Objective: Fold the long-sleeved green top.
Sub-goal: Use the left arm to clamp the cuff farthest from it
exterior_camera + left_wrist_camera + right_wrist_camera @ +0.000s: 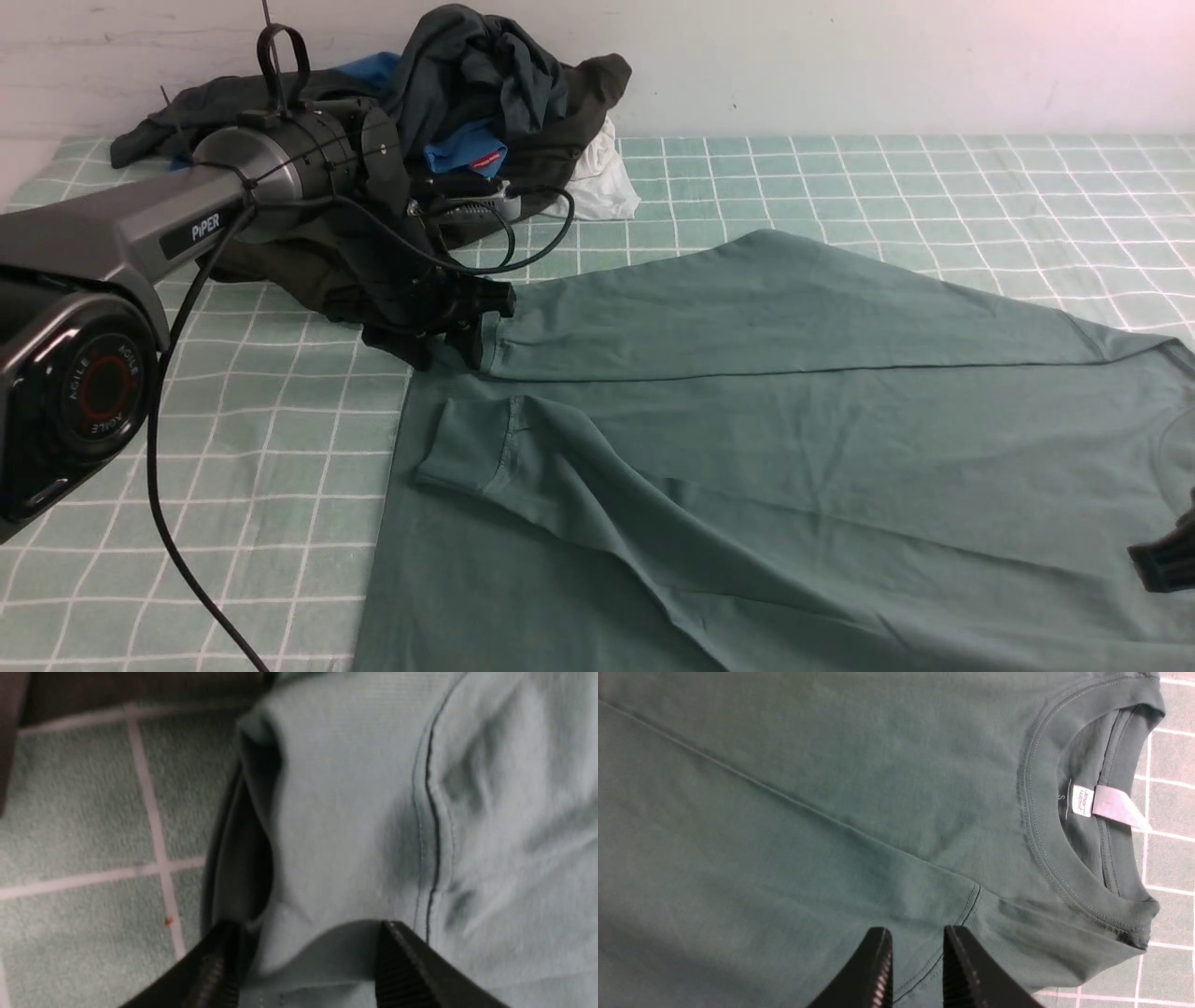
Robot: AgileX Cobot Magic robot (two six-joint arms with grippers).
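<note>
The left gripper next needs to fold the green long-sleeved top, so it needs to pinch the top by the corner of its ribbed cuff (462,351), where a fold stands up from the flat cloth.
The green long-sleeved top (794,420) lies flat across the checked cloth, both sleeves laid over its body. The cuff of the near sleeve (467,457) rests on the hem side. My left gripper (471,347) is down at the cuff of the far sleeve. In the left wrist view its jaws (306,926) stand wide apart, open, with that cuff (336,812) between them. My right gripper (1162,560) shows only at the right edge. It hovers over the shoulder seam (971,900) beside the ribbed neck (1045,858), its jaws (915,931) a narrow gap apart and holding nothing.
A heap of dark garments (485,84) with a blue one (462,149) and a white cloth (602,182) sits at the back left against the wall, just behind my left arm. A black cable (168,467) hangs from that arm. Green checked cloth (887,177) covers the table.
</note>
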